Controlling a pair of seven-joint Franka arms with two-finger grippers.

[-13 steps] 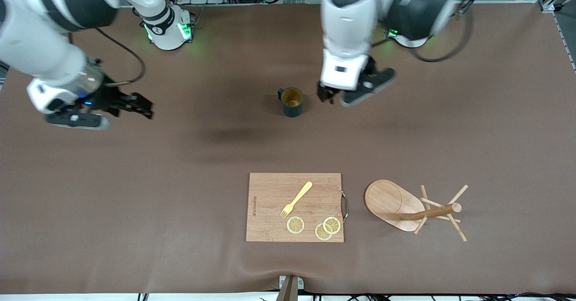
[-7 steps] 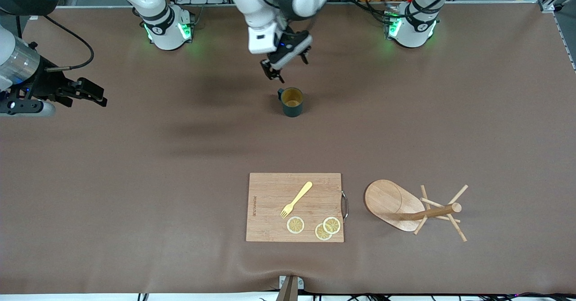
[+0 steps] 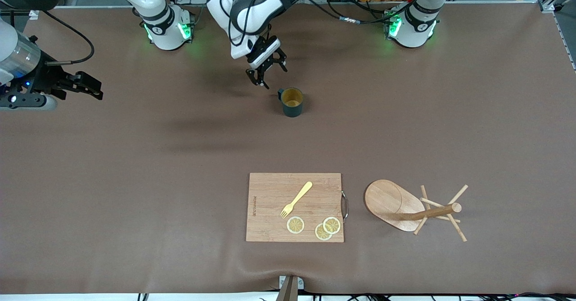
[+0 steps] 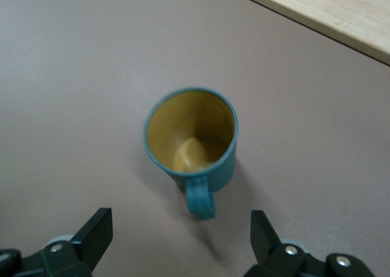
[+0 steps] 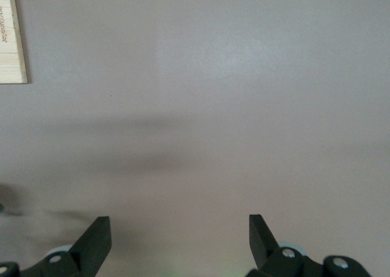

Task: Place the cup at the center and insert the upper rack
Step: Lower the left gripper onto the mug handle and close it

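Observation:
I will grab the dark teal cup by its handle [image 3: 280,94] with my left gripper next. Then the gripper will put the cup on the upper rack [image 3: 405,206].
The dark teal cup [image 3: 291,101] stands upright mid-table, and its yellow inside [image 4: 191,136] shows in the left wrist view. My left gripper [image 3: 269,73] hangs open over the table just beside the cup's handle [image 4: 200,201], apart from it. The gap between its fingers [image 4: 181,234] is empty and faces that handle. The upper rack [image 3: 405,206], a wooden mug tree, stands upright on its base beside the cutting board, toward the left arm's end. My right gripper [image 3: 95,87] waits open and empty [image 5: 180,231] over the right arm's end of the table.
A wooden cutting board [image 3: 270,193] lies nearer the front camera than the cup. It carries a yellow fork [image 3: 296,199] and three lemon slices [image 3: 295,225]. The board's edge [image 4: 341,21] shows in the left wrist view, and its corner [image 5: 12,39] in the right wrist view.
The left arm swung across from the cup's other flank and came down beside its handle. The right arm drew back toward its end of the table. Cup and rack stayed put.

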